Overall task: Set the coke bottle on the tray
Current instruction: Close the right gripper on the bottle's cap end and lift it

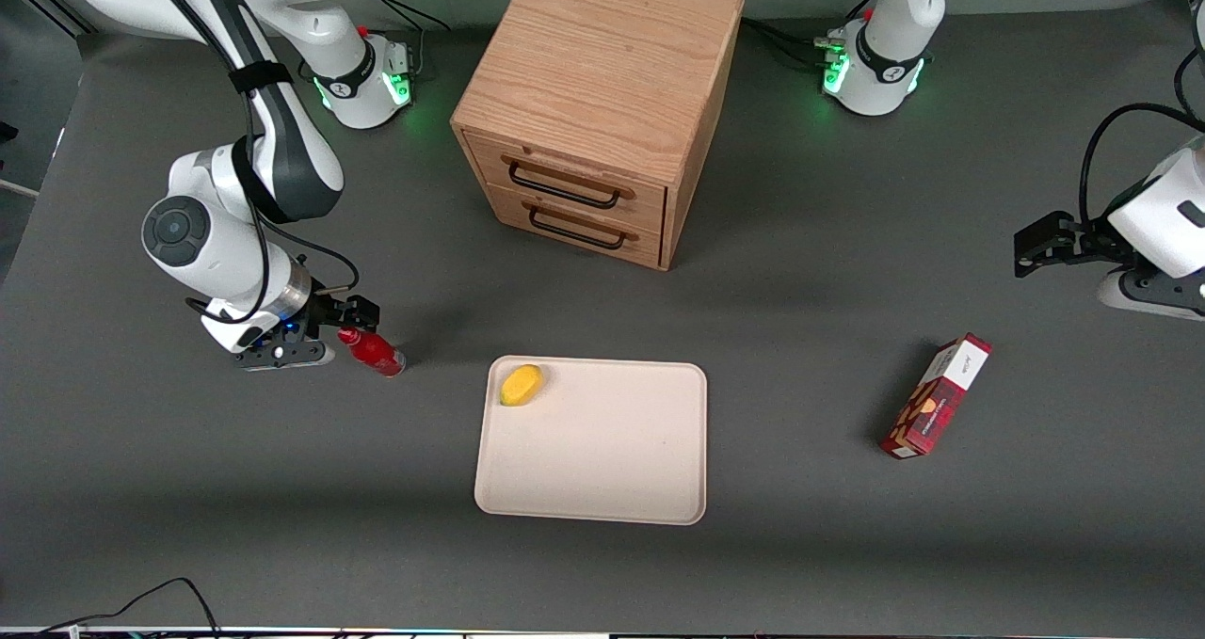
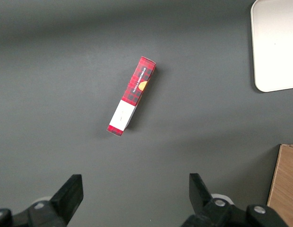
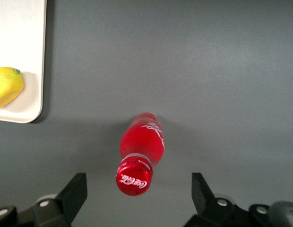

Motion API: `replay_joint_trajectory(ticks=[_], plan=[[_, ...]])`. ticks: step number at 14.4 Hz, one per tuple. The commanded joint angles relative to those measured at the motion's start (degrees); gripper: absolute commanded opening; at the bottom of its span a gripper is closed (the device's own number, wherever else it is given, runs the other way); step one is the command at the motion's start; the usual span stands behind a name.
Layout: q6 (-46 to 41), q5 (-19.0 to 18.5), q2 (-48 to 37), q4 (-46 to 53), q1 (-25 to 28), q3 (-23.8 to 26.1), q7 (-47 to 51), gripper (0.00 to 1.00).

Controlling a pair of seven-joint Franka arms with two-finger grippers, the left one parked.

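My right gripper is going to pick up the small red coke bottle by its cap end point(image 1: 349, 335) next, to put the bottle on the tray point(image 1: 602, 470).
The coke bottle point(image 1: 373, 352) is small and all red. It stands on the grey table, beside the tray toward the working arm's end. In the right wrist view its red cap point(image 3: 133, 178) faces the camera. My right gripper point(image 1: 325, 340) is open just above the bottle, and in the right wrist view point(image 3: 138, 191) its fingers point(image 3: 76, 191) stand wide on either side of the cap without touching it. The cream-beige tray point(image 1: 602, 470) lies nearer the front camera than the cabinet; one corner of it shows in the right wrist view point(image 3: 19, 47).
A yellow lemon-like fruit point(image 1: 521, 384) lies in the tray's corner nearest the bottle and also shows in the right wrist view point(image 3: 5, 86). A wooden two-drawer cabinet point(image 1: 602, 103) stands farther back. A red carton point(image 1: 935, 396) lies toward the parked arm's end.
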Motion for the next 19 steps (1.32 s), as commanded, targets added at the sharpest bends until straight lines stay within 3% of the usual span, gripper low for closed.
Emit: replay_joint_trajectory(ticks=[1, 3, 7, 8, 11, 14, 19], plan=[[1.79, -0.97, -1.14, -1.55, -0.4, 0.61, -1.06, 0.82], [1.97, -0.97, -1.14, -1.64, -0.4, 0.61, -1.06, 0.68], [1.88, -0.88, -1.05, -1.55, -0.75, 0.61, -0.89, 0.07], [1.71, -0.88, -1.14, -1.55, -0.75, 0.61, -0.98, 0.0], [-1.09, -0.62, -3.41, 0.54, -1.01, 0.61, -0.63, 0.0], [-22.22, 0.08, -3.69, 15.53, -2.59, 0.52, -0.62, 0.0], [-42.82, 1.05, -3.6, 35.59, -3.83, 0.43, -0.54, 0.0]])
